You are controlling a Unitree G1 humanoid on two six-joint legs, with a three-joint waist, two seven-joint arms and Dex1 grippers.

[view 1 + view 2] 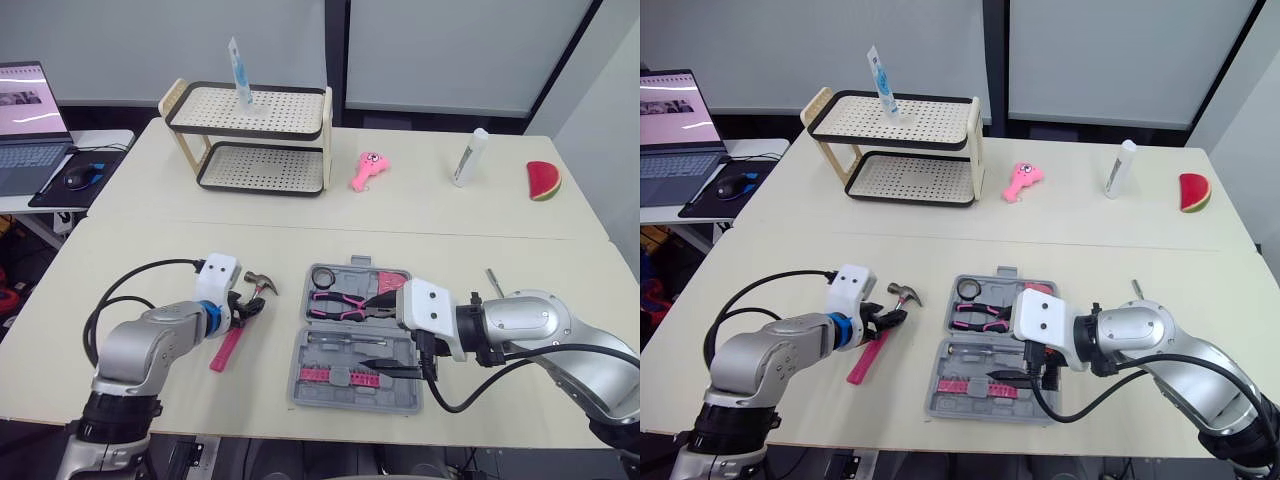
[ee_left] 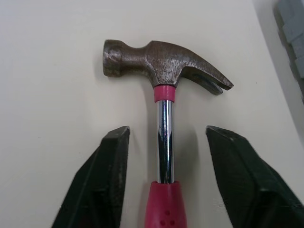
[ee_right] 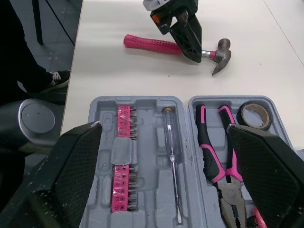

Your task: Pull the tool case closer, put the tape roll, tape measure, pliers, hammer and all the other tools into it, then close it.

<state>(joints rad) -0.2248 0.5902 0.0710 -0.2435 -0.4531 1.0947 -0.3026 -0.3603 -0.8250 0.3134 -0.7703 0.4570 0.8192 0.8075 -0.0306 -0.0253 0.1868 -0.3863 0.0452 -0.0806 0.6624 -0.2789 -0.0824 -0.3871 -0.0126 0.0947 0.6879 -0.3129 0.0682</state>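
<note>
My left gripper next needs to grip the hammer by the handle just below that head [image 2: 165, 135], since the hammer has its big steel head [image 2: 161, 61] at one end.
The grey tool case [image 1: 298, 372] lies open near the front edge, holding the tape roll [image 1: 323, 276], pink pliers [image 1: 340, 303], a pink bit strip [image 1: 335, 375] and a screwdriver [image 3: 172, 152]. A pink item [image 1: 392, 283] sits in its far right corner. My right gripper [image 1: 368, 333] hovers open over the case's right side, holding nothing. The hammer [image 1: 240, 320] lies on the table left of the case, pink handle toward me. My left gripper [image 2: 164, 180] is open and straddles the steel shaft just below the hammer head [image 2: 161, 66]; its fingers [image 2: 102, 185] stand clear of the shaft.
A thin metal tool [image 1: 495, 282] lies on the table right of the case. At the back stand a two-tier rack [image 1: 255, 135], a pink toy [image 1: 368, 170], a white bottle [image 1: 470, 157] and a watermelon slice [image 1: 543, 180]. A laptop [image 1: 30, 125] and mouse [image 1: 80, 177] sit far left.
</note>
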